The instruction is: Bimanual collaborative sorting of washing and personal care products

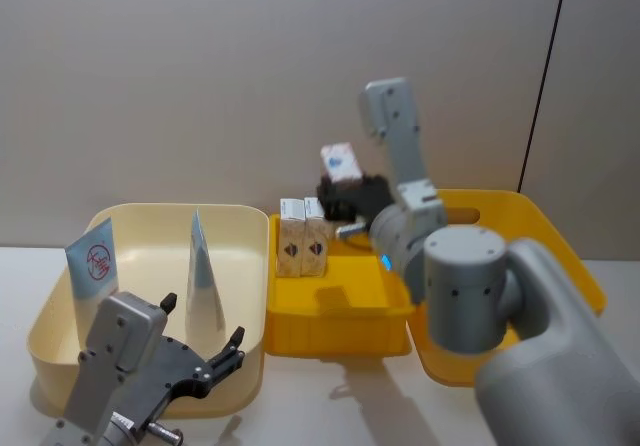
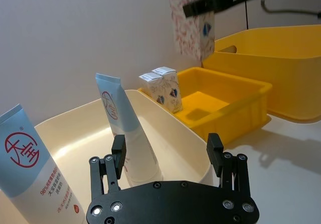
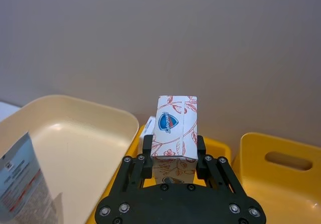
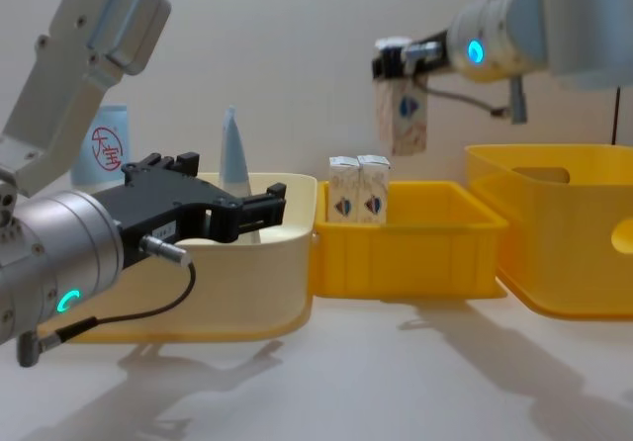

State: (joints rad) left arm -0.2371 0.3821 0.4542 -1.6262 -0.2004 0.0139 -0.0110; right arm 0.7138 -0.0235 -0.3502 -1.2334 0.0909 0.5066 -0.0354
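My left gripper grabs the pale blue tapered tube by its upper half [image 1: 200,264] next, since the side of the cream tub closes in the tube's bottom.
My right gripper [image 1: 345,192] is shut on a white carton [image 1: 342,163] with a red-blue emblem and holds it in the air above the back of the small yellow tray [image 1: 340,316]. The right wrist view shows that carton [image 3: 175,126] upright between the fingers [image 3: 148,146]. Two matching cartons [image 1: 303,236] stand side by side in the tray's back left corner. A pale blue tapered tube [image 1: 203,271] and a pale blue red-marked container [image 1: 92,256] stand in the cream tub [image 1: 60,306]. My left gripper [image 2: 166,143] hangs open and empty at the tub's near rim.
A large yellow tub [image 1: 560,256] with a handle slot sits right of the small tray. All three containers stand close together on a white table [image 4: 396,362]. A plain wall is close behind them.
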